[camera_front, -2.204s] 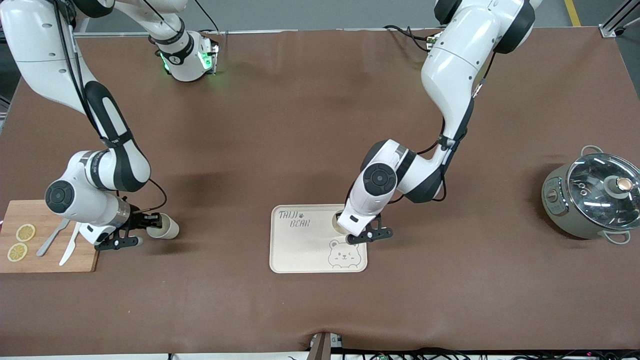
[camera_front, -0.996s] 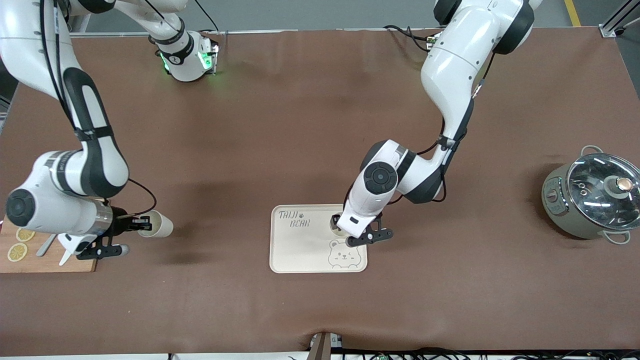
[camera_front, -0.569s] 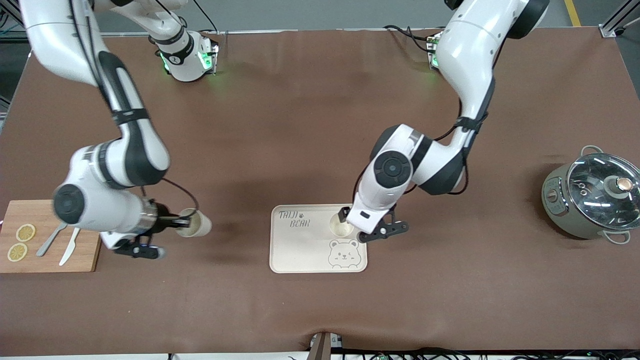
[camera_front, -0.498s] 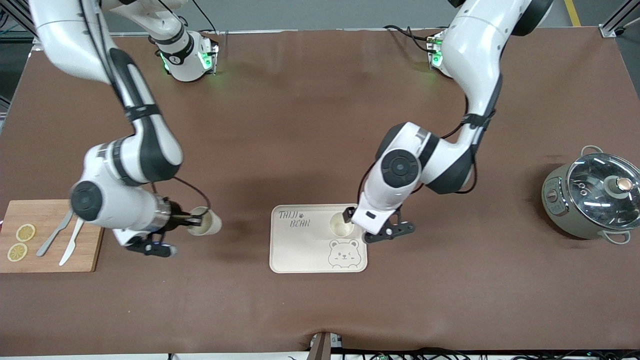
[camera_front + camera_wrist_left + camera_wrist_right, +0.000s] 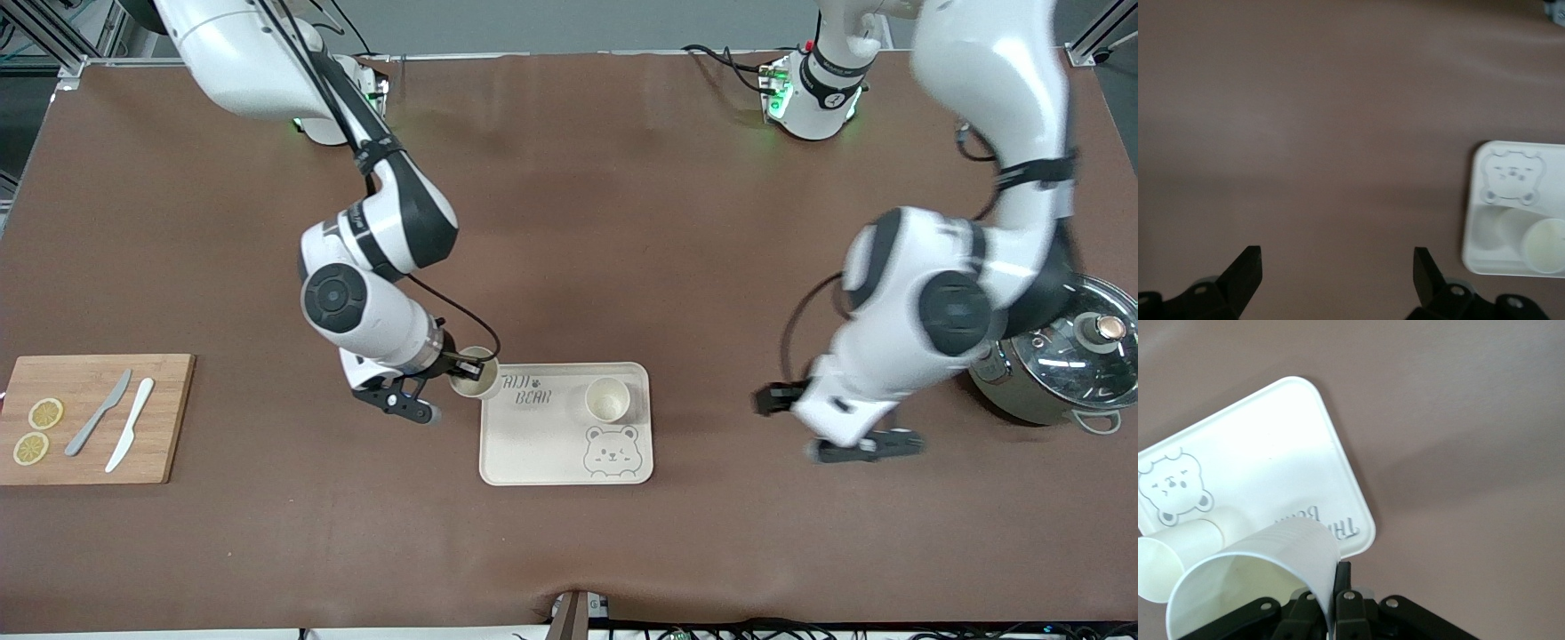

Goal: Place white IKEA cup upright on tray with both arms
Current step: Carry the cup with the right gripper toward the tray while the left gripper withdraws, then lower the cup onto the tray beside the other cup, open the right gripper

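The held cup (image 5: 469,379) (image 5: 1251,567) hangs above the edge of the tray; if I opened my right gripper now, the cup would tip. I should first lower the cup about 12 cm and move it about 4 cm across, farther over the tray, then let go.
One white cup (image 5: 608,399) stands upright on the cream bear tray (image 5: 542,444), beside the bear's head, and it also shows in the left wrist view as a cup (image 5: 1545,245) on the tray (image 5: 1485,160). My right gripper (image 5: 455,369) is shut on the rim wall of a second white cup (image 5: 473,375), mouth up, over the tray's corner toward the right arm's end. In the right wrist view that held cup (image 5: 1258,580) hangs above the tray (image 5: 1271,453), pinched by my right gripper (image 5: 1338,587). My left gripper (image 5: 831,425) hangs open and empty over bare table between tray and pot, and the left wrist view shows this left gripper (image 5: 1337,267) with nothing between its fingers.
A wooden cutting board (image 5: 169,418) with a knife (image 5: 129,425), another utensil and lemon slices (image 5: 44,414) lies at the right arm's end. A grey pot with a glass lid (image 5: 1067,356) stands at the left arm's end, partly under the left arm's elbow.
The left gripper opened, let go of the cup on the tray and swung away toward the pot. The right arm carried its cup from beside the cutting board to the tray's corner.
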You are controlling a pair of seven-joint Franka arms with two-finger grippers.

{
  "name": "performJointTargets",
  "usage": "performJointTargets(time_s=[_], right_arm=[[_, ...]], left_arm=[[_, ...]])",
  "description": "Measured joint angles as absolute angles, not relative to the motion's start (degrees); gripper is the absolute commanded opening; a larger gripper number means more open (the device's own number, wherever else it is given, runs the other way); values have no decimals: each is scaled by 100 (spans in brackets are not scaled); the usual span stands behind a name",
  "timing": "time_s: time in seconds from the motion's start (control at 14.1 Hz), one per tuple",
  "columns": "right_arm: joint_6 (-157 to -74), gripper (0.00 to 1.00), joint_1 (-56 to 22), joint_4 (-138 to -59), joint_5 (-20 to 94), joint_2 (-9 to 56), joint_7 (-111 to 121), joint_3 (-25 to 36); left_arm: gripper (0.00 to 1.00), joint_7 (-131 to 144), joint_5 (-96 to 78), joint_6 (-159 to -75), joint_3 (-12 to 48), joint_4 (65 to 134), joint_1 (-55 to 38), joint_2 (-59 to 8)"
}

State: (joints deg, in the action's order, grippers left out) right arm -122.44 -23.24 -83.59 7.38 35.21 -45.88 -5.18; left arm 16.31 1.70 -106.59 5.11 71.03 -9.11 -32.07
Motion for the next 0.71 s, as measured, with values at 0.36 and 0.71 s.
performJointTargets(time_s=[0.36,0.71], right_arm=[[-12900,0,-2543,-8353,316,3917,-4928,-477],[-13305,0,-2565,-8194,256,4277,-4935,-470]], left_arm=[[100,262,26,-10527,527,7120,-144,-2798],[100,375,26,-10425,587,7268,-312,-2624]])
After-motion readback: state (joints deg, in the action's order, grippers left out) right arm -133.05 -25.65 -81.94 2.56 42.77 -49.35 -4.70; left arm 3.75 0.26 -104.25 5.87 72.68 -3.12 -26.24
